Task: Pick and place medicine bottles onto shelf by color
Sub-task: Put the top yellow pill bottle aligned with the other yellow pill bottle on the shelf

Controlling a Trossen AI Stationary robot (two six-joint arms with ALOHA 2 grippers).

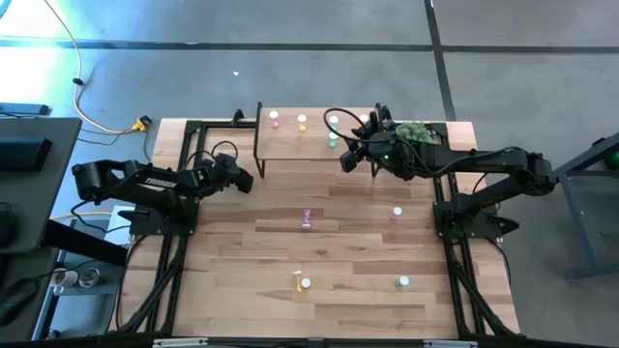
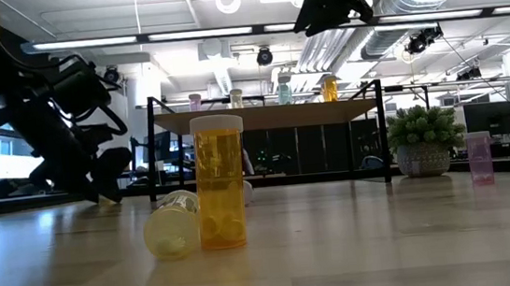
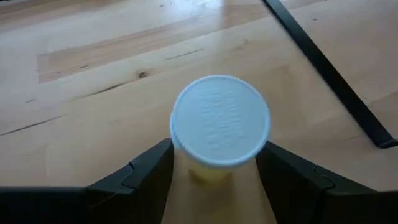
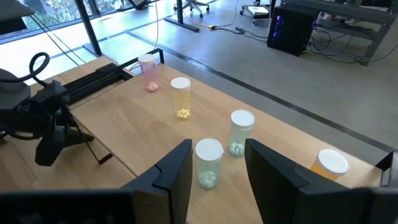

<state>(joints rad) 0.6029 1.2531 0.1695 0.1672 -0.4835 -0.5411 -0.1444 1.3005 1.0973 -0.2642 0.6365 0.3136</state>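
My left gripper should close on the yellow bottle, because my fingers reach down on both sides of it, under its white cap (image 3: 220, 121).
The shelf (image 1: 300, 145) stands at the table's far edge. On it stand a pink bottle (image 4: 148, 73), a yellow one (image 4: 181, 98), two green ones (image 4: 240, 132) and an orange one (image 4: 328, 164). My right gripper (image 4: 217, 163) is open above the shelf, and the nearer green bottle (image 4: 208, 163) shows between its fingers, standing on the board. My left gripper (image 3: 214, 168) is open and low over the table by the shelf's left legs (image 1: 242, 180). It points down, with its fingers on either side of an upright yellow bottle (image 3: 219, 121).
Loose bottles are on the table: a pink one lying (image 1: 307, 218), a pink one standing (image 1: 397, 212), a green one (image 1: 403, 281), and near the front edge an orange one upright (image 2: 220, 184) beside a yellow one lying (image 2: 171, 228). A potted plant (image 1: 414, 130) stands right of the shelf.
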